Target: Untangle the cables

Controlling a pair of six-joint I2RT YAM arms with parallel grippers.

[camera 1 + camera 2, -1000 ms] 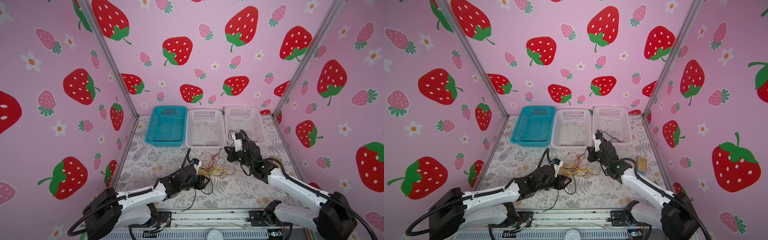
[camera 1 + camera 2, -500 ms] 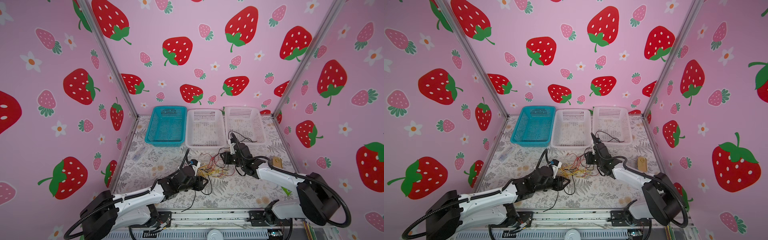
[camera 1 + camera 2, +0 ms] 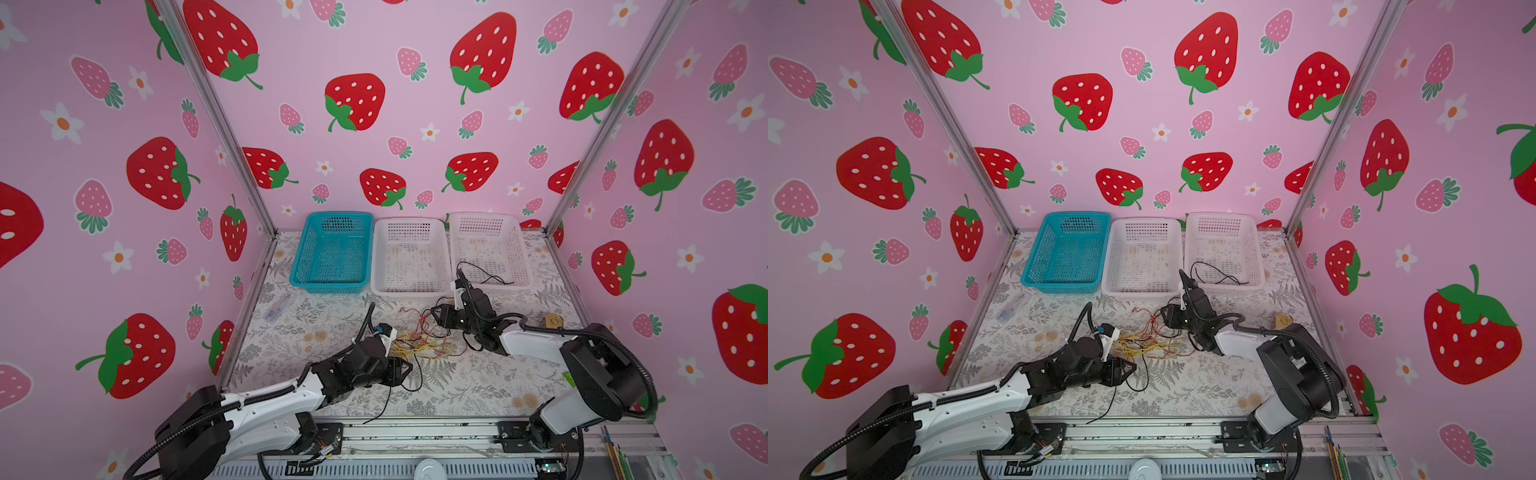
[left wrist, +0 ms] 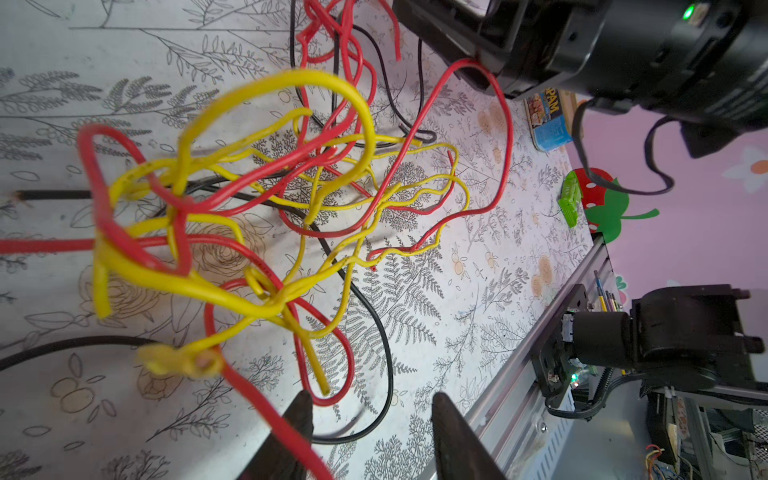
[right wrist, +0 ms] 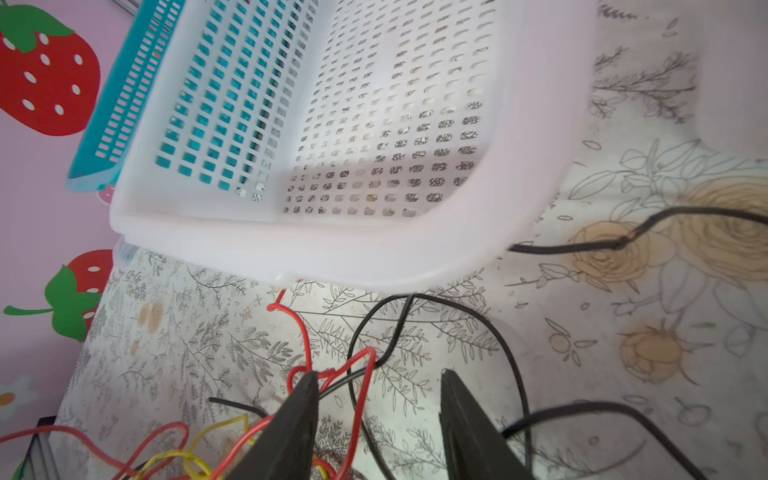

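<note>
The robot's right gripper will next grab the black cable by its exposed loop (image 3: 439, 301) at the tangle's far edge (image 3: 421, 321) to pull only that cable free.
The cables (image 3: 419, 341) lie as a tangle of thin red, yellow and black wires on the floral mat between my two grippers in both top views. One black cable (image 3: 484, 271) lies apart, draped over the front rim of the right white basket (image 3: 486, 232). My left gripper (image 4: 370, 415) is open at the near side of the tangle, with a black loop on the mat between its fingers and a red wire crossing one finger (image 4: 299, 419). My right gripper (image 5: 380, 386) is open low at the tangle's far right side, red and black strands between its fingers.
A teal basket (image 3: 332, 253) and a middle white basket (image 3: 411, 257) stand side by side at the back, left of the right white basket. A small clear object (image 3: 279, 306) lies at the left, a tin (image 3: 552, 321) and a green item (image 4: 569, 199) at the right. A metal rail (image 3: 415, 432) runs along the front.
My right gripper has opened, left the black cable at the right white basket and dropped down-left to the tangle. The left arm has barely moved.
</note>
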